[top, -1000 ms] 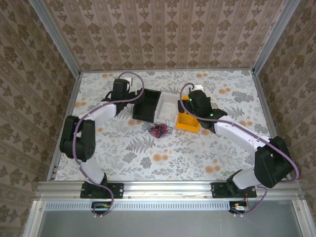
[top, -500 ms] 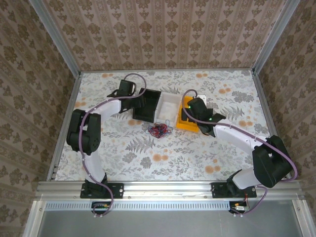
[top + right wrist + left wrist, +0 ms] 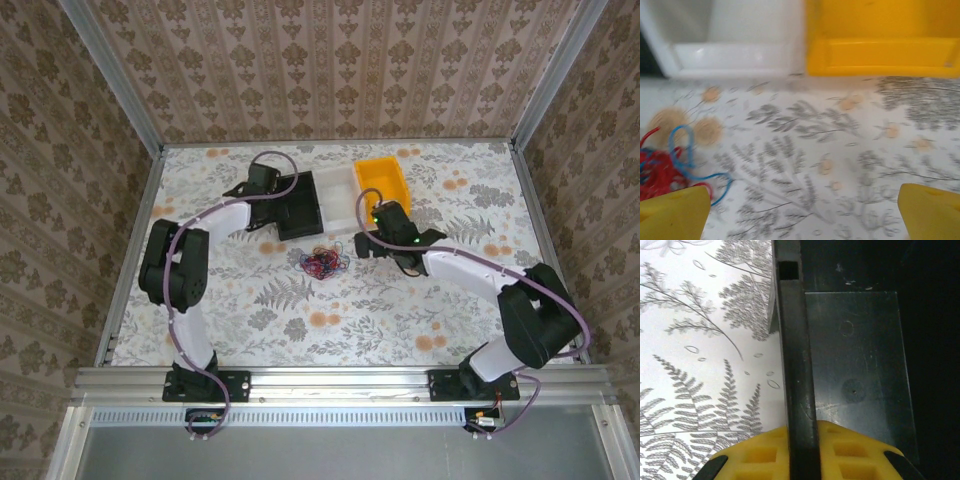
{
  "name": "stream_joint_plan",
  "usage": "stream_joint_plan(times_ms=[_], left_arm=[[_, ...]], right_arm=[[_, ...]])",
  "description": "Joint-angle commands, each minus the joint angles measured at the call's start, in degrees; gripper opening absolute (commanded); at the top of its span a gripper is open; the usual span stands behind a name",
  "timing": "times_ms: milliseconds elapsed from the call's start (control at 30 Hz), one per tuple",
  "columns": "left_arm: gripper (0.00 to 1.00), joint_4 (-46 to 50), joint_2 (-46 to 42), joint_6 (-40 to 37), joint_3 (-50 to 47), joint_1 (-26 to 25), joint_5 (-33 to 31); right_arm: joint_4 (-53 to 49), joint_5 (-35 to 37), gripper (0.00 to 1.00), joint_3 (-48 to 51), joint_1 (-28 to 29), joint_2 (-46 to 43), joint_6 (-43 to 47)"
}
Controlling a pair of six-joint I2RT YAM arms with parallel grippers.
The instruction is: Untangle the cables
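Note:
My right gripper grabs the blue wire by its loop sticking out of the tangle point(image 3: 341, 254) point(image 3: 689, 145) next, to draw it free and untangle the cables.
The cables point(image 3: 322, 262) are a small tangle of red, blue and dark wires on the floral table point(image 3: 250, 300), in front of the bins. In the right wrist view the cables point(image 3: 665, 170) lie at the lower left, just beside my left finger. My right gripper point(image 3: 368, 238) point(image 3: 805, 215) hovers open over bare table, right of the tangle, with nothing between its fingers. My left gripper point(image 3: 283, 195) point(image 3: 802, 455) is shut on the left wall of the black bin point(image 3: 302, 205) point(image 3: 795, 365).
Three bins stand in a row behind the cables: the black one, a white bin point(image 3: 338, 198) point(image 3: 735, 45) and a yellow bin point(image 3: 380, 180) point(image 3: 880, 45). Patterned walls enclose the table at the back and sides.
The yellow bin has swung toward the back with the rest of the row, and my right gripper has let it go and pulled back toward the tangle. The left gripper has shifted the black bin slightly.

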State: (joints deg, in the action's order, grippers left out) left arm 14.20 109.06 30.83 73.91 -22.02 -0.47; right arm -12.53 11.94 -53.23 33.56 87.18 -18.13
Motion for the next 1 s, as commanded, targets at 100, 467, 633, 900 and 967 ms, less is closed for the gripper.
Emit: stream_joint_plan(times_ms=[100,467,633,900,967], left_arm=[[0.05,-0.6,4.5,-0.2,4.5,0.0,0.7],[0.00,6.2,3.6,-17.8,6.0,0.7,5.6],[0.20,7.4,2.3,-15.8,5.6,2.7,8.1],[0.54,5.2,-8.4,-14.0,2.5,2.2,5.3],[0.54,4.1,-11.9,-15.5,-0.5,1.7,8.3]], right_arm=[[0.4,-7.3,0.95,-3.8,2.2,2.5,3.1],[1.4,-8.9,0.93,-4.9,1.8,4.0,0.9],[1.3,-11.9,0.82,-6.1,1.8,5.8,1.1],[1.6,-16.9,0.49,-8.4,1.1,9.2,0.4],[2.4,-18.9,0.46,-8.7,0.1,10.7,-0.9]])
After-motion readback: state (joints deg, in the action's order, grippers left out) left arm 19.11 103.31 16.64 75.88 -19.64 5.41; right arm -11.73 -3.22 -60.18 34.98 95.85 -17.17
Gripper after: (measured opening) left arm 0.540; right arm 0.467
